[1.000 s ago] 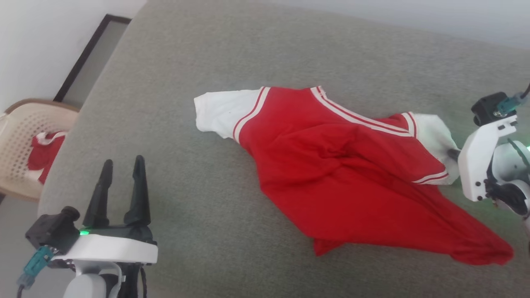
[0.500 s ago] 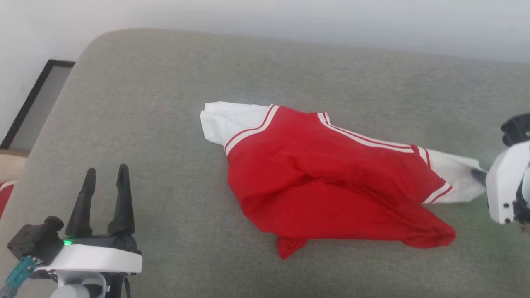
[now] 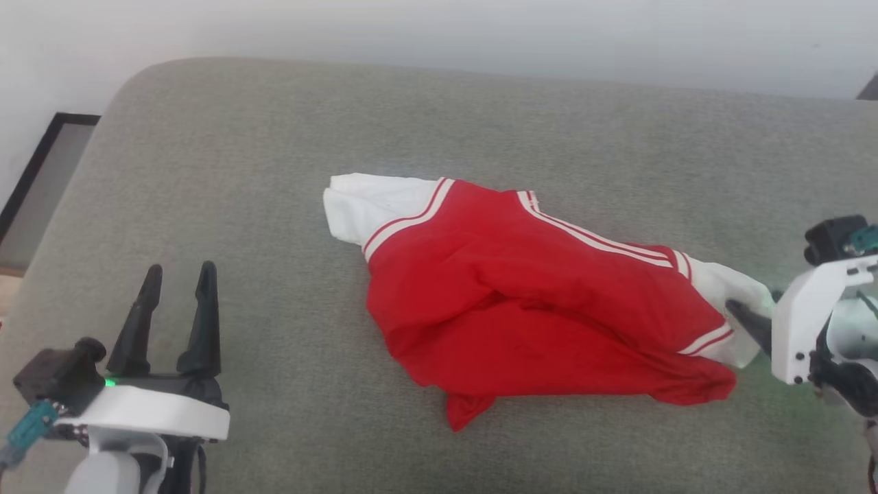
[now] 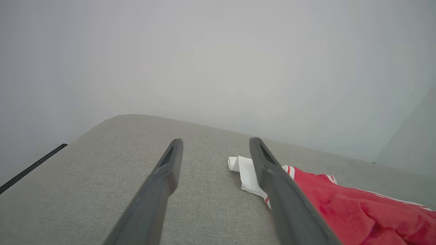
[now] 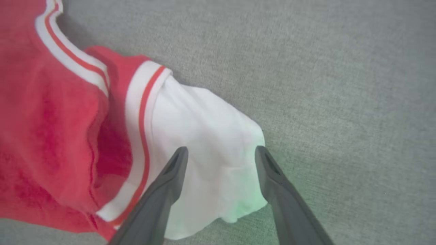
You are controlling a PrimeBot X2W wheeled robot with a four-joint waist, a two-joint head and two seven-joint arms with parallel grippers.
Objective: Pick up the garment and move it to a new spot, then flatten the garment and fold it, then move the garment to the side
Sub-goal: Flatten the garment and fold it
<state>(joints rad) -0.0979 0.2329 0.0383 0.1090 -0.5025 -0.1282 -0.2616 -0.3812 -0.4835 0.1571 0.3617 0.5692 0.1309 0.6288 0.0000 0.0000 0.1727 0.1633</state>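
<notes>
The red body (image 3: 510,321) lies loose and crumpled, so the left gripper will next grab the garment by the raised edge of its white sleeve (image 3: 330,202).
The garment (image 3: 535,309), a red shirt with white sleeves and red-white striped trim, lies crumpled in the middle of the grey cushioned surface (image 3: 274,171). My right gripper (image 3: 751,307) is at its right end, open. In the right wrist view, the right gripper (image 5: 221,149) has its fingers spread over the white sleeve (image 5: 204,136), which lies slack on the fabric. My left gripper (image 3: 180,269) stands open at the lower left, well clear of the shirt. In the left wrist view, the left gripper (image 4: 215,140) is empty, with the garment (image 4: 340,211) to its right.
The grey surface rounds off at its far left corner (image 3: 137,75), with a pale wall (image 3: 480,27) behind it. A dark-framed panel (image 3: 34,171) lies beyond the left edge. Bare grey fabric lies between my left gripper and the shirt.
My right gripper has opened and let go of the white sleeve, which now lies slack. The shirt has bunched up shorter. The head camera has shifted, so the whole picture moved.
</notes>
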